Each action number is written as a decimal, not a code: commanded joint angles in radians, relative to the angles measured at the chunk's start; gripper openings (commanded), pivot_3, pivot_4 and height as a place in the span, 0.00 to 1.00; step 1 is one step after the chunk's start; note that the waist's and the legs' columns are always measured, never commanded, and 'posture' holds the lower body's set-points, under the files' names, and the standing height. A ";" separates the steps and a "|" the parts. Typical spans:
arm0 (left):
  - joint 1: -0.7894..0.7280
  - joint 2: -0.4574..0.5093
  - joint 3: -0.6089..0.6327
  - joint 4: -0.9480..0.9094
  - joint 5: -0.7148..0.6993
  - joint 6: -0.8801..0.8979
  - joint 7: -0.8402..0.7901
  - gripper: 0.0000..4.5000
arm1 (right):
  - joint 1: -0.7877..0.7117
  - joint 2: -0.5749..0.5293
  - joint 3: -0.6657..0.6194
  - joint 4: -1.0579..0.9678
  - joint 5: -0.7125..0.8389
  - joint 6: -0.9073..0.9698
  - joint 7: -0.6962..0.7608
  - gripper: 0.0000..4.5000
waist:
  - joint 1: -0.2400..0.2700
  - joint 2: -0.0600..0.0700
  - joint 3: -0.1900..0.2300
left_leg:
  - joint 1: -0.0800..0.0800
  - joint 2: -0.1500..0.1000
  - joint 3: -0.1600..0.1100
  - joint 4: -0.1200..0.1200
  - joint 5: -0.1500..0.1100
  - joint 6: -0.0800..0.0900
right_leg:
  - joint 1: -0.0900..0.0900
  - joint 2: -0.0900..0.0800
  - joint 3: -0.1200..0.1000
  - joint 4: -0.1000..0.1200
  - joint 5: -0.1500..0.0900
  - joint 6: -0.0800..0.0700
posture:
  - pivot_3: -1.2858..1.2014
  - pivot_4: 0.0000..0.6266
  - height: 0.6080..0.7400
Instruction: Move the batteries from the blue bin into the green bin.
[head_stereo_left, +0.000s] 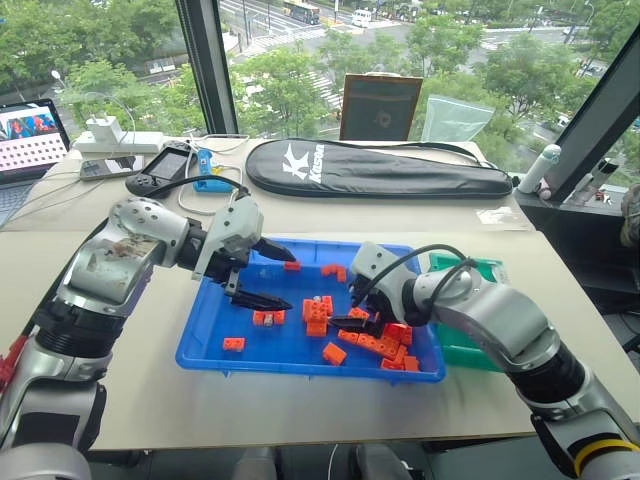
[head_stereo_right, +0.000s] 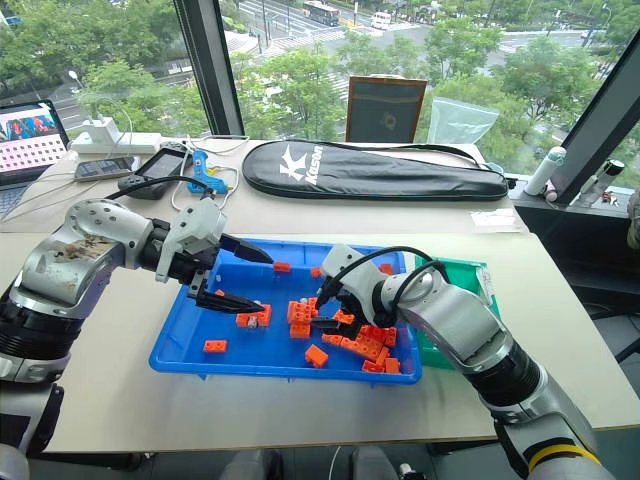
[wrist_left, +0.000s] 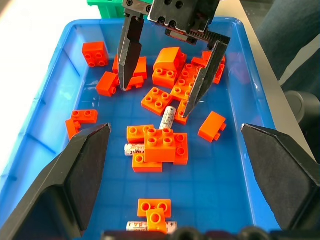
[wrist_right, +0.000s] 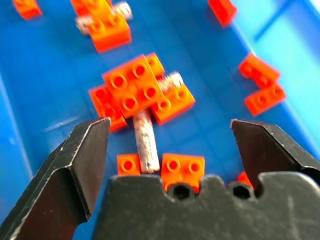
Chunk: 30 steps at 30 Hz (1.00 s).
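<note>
The fingers of my right gripper are above the battery (wrist_right: 145, 142) and the orange bricks, so the gripper lowers before it closes on the battery.
The blue tray (head_stereo_left: 215, 345) lies mid-table, holding scattered orange bricks and the batteries. One battery (wrist_left: 167, 117) lies among the bricks, another (wrist_left: 131, 148) is half under a brick stack, and a third (wrist_left: 136, 226) lies under small bricks in the tray's left half. My left gripper (head_stereo_left: 286, 283) hangs open over the tray's left half, holding nothing. Over the brick pile at the tray's right, my right gripper (head_stereo_left: 348, 308) is open and empty. A battery (wrist_right: 145, 142) lies below, between its fingers. The green bin (head_stereo_left: 478, 268) stands at the tray's right end, partly behind my right arm.
A black racket bag (head_stereo_left: 380, 170) lies across the table behind the tray. A game controller (head_stereo_left: 160, 168), a power strip (head_stereo_left: 115, 142) and a laptop (head_stereo_left: 30, 140) sit at the back left. A framed board (head_stereo_left: 378, 108) leans on the window.
</note>
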<state>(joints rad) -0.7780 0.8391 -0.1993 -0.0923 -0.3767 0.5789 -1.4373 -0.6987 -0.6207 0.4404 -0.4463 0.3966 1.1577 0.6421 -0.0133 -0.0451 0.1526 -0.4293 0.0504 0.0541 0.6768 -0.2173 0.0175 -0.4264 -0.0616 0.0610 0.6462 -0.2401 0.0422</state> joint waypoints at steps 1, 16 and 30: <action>-0.011 0.010 0.013 -0.012 0.008 -0.023 0.004 1.00 | -0.011 -0.010 0.049 0.004 -0.018 -0.032 0.042 0.99 | 0.000 0.000 0.000 | 0.000 0.000 0.000 0.000 0.000 0.000 | 0.000 0.000 0.000 0.000 0.000 0.000 | 0.52 0.24 1.00; 0.001 0.012 0.017 -0.026 0.005 -0.016 0.014 1.00 | -0.053 0.041 0.088 0.127 -0.095 -0.082 0.064 0.55 | 0.000 0.000 0.000 | 0.000 0.000 0.000 0.000 0.000 0.000 | 0.000 0.000 0.000 0.000 0.000 0.000 | 0.52 0.24 1.00; -0.019 -0.003 0.034 -0.024 -0.037 0.013 0.020 1.00 | -0.058 0.059 0.141 0.187 -0.167 -0.122 0.120 0.09 | -0.001 0.000 0.000 | 0.000 0.000 0.000 0.000 0.000 0.000 | -0.001 0.001 0.000 0.001 0.000 0.000 | 0.52 0.24 1.00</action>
<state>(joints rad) -0.7739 0.8341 -0.1927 -0.1009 -0.3985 0.5932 -1.4213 -0.7364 -0.5500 0.5844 -0.2268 0.2377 1.0447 0.7485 -0.0138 -0.0448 0.1528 -0.4291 0.0506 0.0540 0.6768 -0.2173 0.0175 -0.4270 -0.0611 0.0611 0.6470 -0.2402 0.0420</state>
